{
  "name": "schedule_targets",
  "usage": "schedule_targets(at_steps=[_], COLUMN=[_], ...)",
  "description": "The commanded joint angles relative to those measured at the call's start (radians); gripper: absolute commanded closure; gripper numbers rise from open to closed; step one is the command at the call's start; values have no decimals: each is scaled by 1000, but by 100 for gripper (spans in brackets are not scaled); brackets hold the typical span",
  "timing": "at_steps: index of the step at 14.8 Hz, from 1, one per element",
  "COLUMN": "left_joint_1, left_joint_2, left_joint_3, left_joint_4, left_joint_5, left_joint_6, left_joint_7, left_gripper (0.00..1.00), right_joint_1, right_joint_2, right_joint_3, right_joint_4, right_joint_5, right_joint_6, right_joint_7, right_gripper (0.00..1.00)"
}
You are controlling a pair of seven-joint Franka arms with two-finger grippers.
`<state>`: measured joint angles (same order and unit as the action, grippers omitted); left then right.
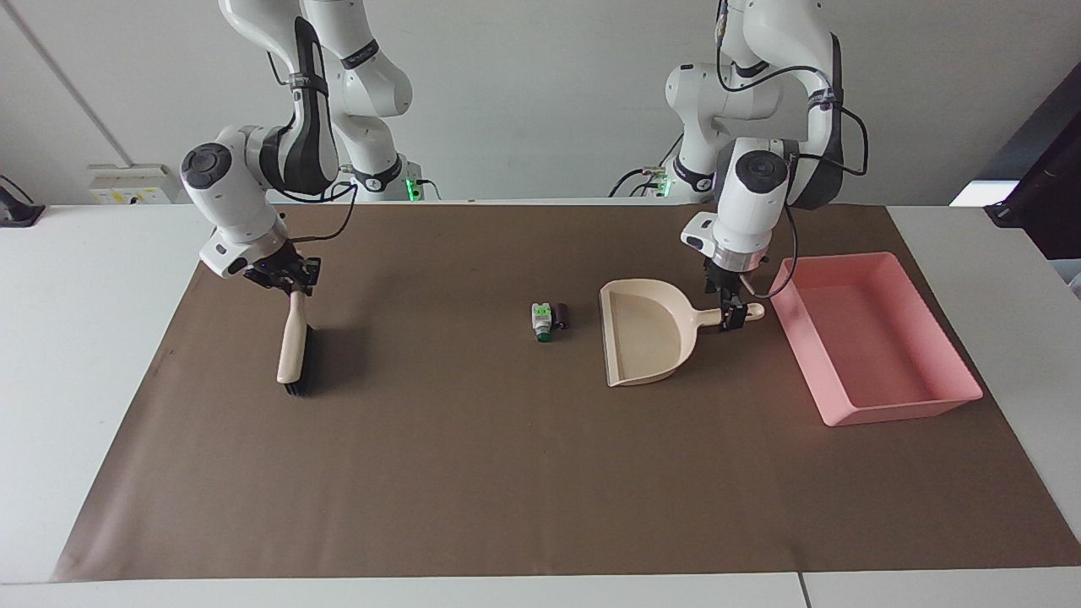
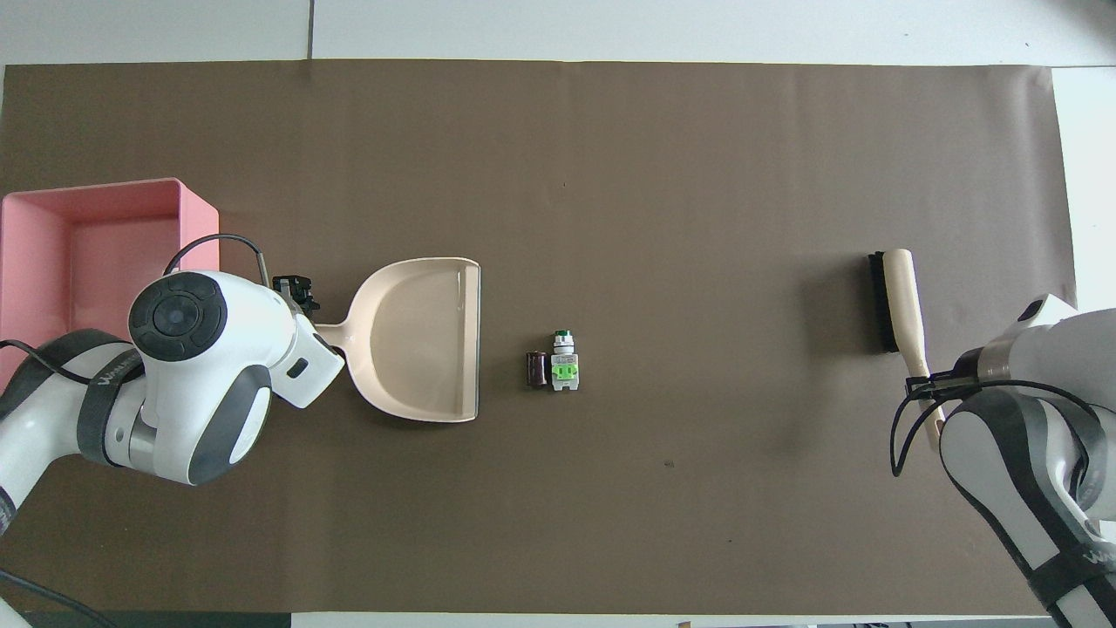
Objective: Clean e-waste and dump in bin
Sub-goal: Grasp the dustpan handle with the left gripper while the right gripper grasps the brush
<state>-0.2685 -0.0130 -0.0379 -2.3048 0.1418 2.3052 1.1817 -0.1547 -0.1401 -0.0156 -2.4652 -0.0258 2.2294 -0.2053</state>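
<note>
My left gripper closes on the dustpan's handle next, since it stands low around the handle (image 2: 331, 334), close behind the cream dustpan (image 2: 418, 340).
The e-waste lies mid-mat: a white and green piece (image 1: 540, 322) (image 2: 564, 367) touching a dark cylinder (image 1: 562, 315) (image 2: 535, 369), just off the open mouth of the cream dustpan (image 1: 642, 333) (image 2: 418, 340). The pink bin (image 1: 878, 412) (image 2: 199, 209) sits at the left arm's end of the table, beside the dustpan's handle. My left gripper (image 1: 731, 317) is down at the dustpan's handle, close to its end. My right gripper (image 1: 292, 279) (image 2: 926, 382) is shut on the handle of the cream brush (image 1: 292, 350) (image 2: 896, 301), which is held up above the mat at the right arm's end.
A brown mat (image 1: 507, 473) covers most of the white table. The left arm's wrist hides the dustpan's handle in the overhead view. The bin holds nothing that shows.
</note>
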Motion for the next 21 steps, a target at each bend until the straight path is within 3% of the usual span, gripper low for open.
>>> schedule_targets(at_steps=[1, 4, 5, 9, 12, 13, 15, 17, 19, 21], left_joint_1=[-9, -9, -11, -12, -12, -12, -12, -14, -49, -69], left_joint_2=[2, -1, -1, -5, -7, -5, 1, 2, 4, 4], left_joint_3=[10, 10, 10, 10, 10, 10, 10, 10, 7, 7], left_joint_4=[-15, -24, -24, -24, -24, -21, 4, 39, 65, 65], left_joint_5=[31, 31, 31, 31, 44, 44, 45, 76, 184, 196], left_joint_6=[39, 36, 31, 1, -6, -6, -35, -82, -113, -118], left_joint_7=[-27, -51, -59, -62, -59, -57, -53, -50, -53, -62], left_gripper=[6, 12, 19, 52, 85, 92, 99, 100, 100, 100], right_joint_1=[-12, 0, 10, 153, 306, 361, 470, 568, 656, 730], right_joint_2=[-3, 2, -4, -10, -33, -41, -55, -68, -47, -6], right_joint_3=[5, 8, 19, 22, 22, 22, 22, 23, 23, 23], right_joint_4=[-2, 60, 112, 253, 265, 262, 247, 215, 210, 213], right_joint_5=[12, 12, 12, 10, 10, 10, 10, 10, 10, 12], right_joint_6=[16, -54, -124, -318, -378, -396, -399, -399, -392, -360], right_joint_7=[1, 36, 76, 229, 380, 455, 581, 677, 757, 820], right_gripper=[100, 100, 100, 100, 100, 100, 100, 100, 100, 100])
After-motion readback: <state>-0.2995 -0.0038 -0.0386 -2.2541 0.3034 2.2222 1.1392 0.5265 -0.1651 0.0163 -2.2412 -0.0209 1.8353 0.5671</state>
